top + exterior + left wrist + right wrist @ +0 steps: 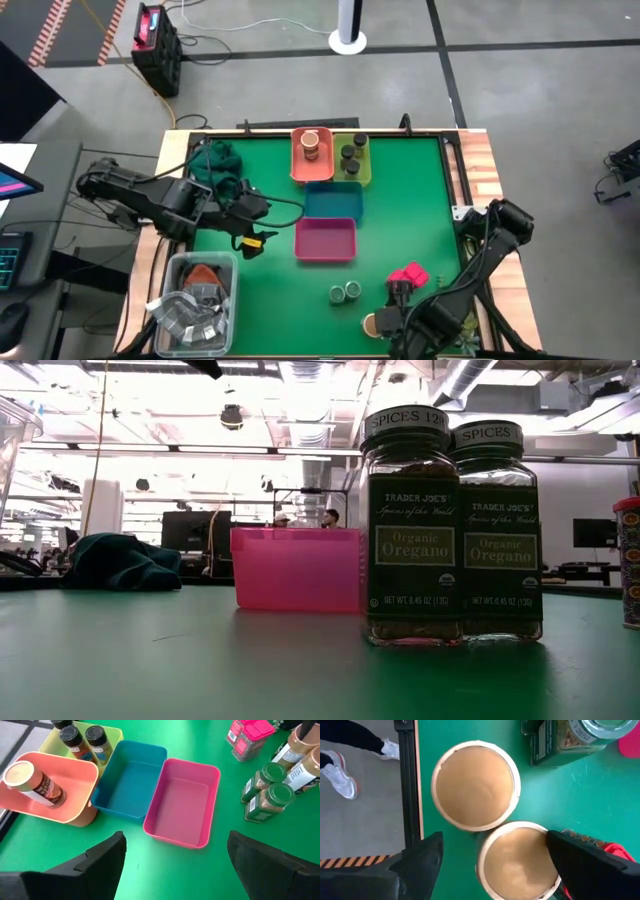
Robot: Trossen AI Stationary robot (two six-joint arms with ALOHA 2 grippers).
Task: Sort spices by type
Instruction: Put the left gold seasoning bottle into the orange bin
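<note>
One finger of my right gripper is above the nearer tan-topped jar's rim (520,862) in the right wrist view, so I need to move the gripper about 5 cm toward the farther tan-topped jar and lower it about 1 cm before I close it on that farther jar.
My right gripper (392,318) (492,862) is open and points down over two tan-topped jars near the table's near edge. One tan-topped jar (520,862) stands between its fingers, and the other (476,785) stands just beyond them. Two green-lidded jars (345,292) (450,530) and two pink-lidded spice containers (408,275) stand close by. The orange tray (298,165) holds a third tan-topped jar (32,782). Three dark jars (351,155) sit in the yellow-green tray. My left gripper (258,222) (175,865) hangs open, left of the trays. My right gripper comes from above with one finger (580,857) against the rim (545,845) of the nearer tan-topped jar. I cannot tell whether it touches. The other finger stands clear of the jar, which sits upright on the table.
A blue tray (333,203) and a pink tray (325,240) lie mid-table with nothing in them. A crumpled green cloth (220,158) lies far left. A clear bin (195,300) of odds sits near left. A person's shoes (342,777) show beyond the table's edge.
</note>
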